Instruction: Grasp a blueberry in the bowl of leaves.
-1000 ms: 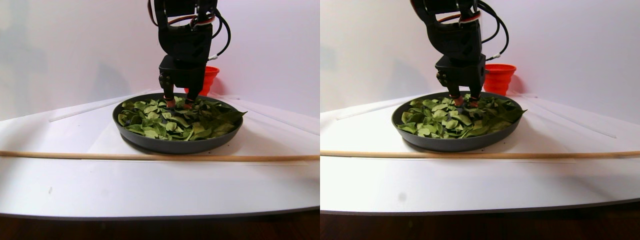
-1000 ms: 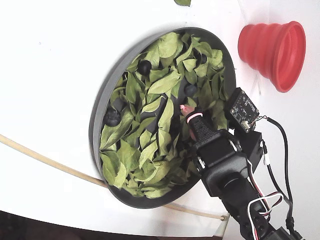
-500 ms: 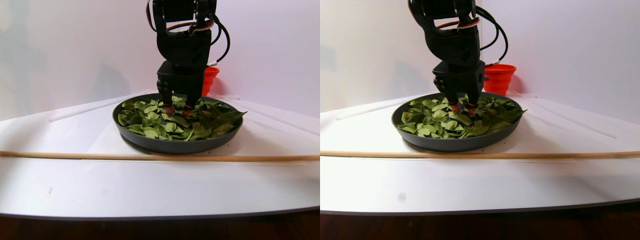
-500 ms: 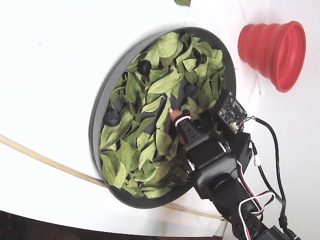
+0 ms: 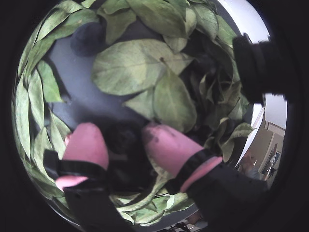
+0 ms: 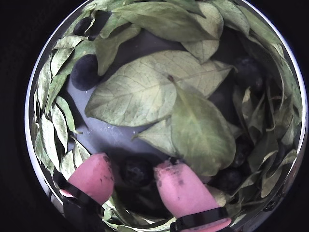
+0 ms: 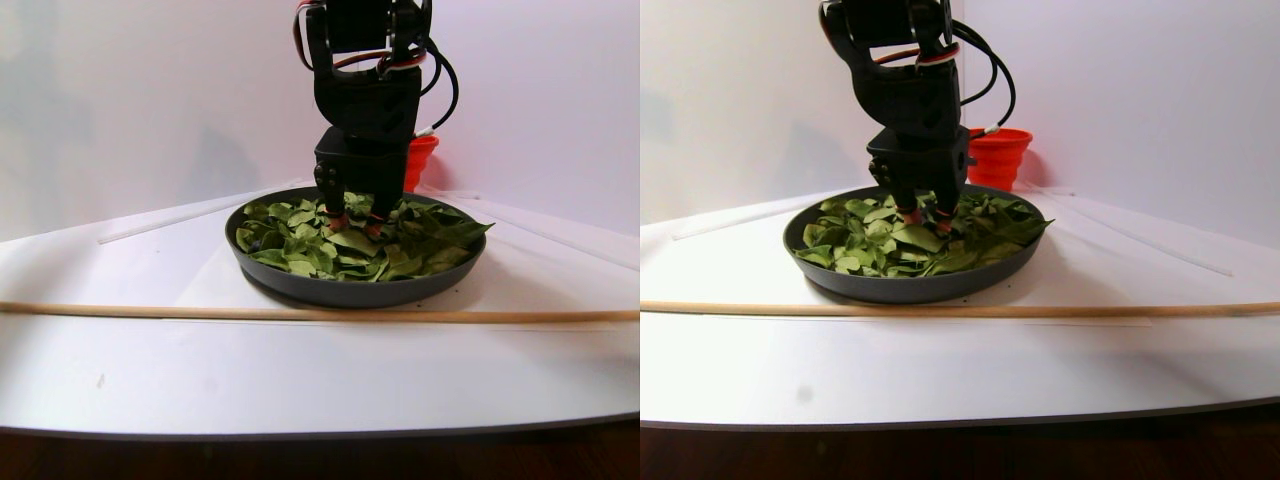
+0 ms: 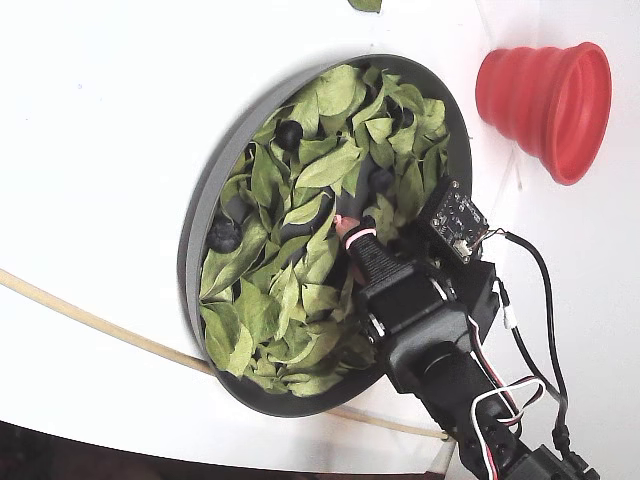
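The dark blueberry is in the bowl of leaves. My gripper will grab it by its round sides.
The dark grey bowl (image 8: 197,232) holds many green leaves (image 8: 330,165), and its bare floor shows in both wrist views (image 5: 82,94) (image 6: 99,133). My gripper (image 5: 123,133) (image 6: 135,164) is down among the leaves, open. Its pink fingertips (image 6: 94,176) stand either side of a dark blueberry (image 6: 137,171), with a small gap on the left side. The same blueberry (image 5: 123,138) shows between the fingers in the other wrist view. The gripper also shows in the stereo pair view (image 7: 352,222) and the fixed view (image 8: 350,228).
Other blueberries lie in the bowl (image 6: 84,71) (image 8: 289,133) (image 8: 224,236). A large leaf (image 6: 145,87) lies just beyond the fingertips. A red ribbed cup (image 8: 545,95) stands outside the bowl. A thin wooden stick (image 7: 300,313) lies on the white table before the bowl.
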### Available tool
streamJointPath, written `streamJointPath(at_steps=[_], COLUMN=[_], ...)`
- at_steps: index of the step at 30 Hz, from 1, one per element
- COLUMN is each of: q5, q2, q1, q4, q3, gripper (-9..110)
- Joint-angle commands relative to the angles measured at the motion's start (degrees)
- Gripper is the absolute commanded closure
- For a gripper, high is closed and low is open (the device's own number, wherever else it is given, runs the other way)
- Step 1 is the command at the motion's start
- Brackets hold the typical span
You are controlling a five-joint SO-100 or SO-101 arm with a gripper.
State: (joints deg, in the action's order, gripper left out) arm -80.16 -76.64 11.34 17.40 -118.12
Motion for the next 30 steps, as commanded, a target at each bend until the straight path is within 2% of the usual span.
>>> streamJointPath(at_steps=[1,30], q5=[0.3,-0.3], q2=[-0.6,0.1], q1=[-0.1,-0.5], q4=[-0.1,-0.1], q3=[2.3,0.2], gripper=[85,92])
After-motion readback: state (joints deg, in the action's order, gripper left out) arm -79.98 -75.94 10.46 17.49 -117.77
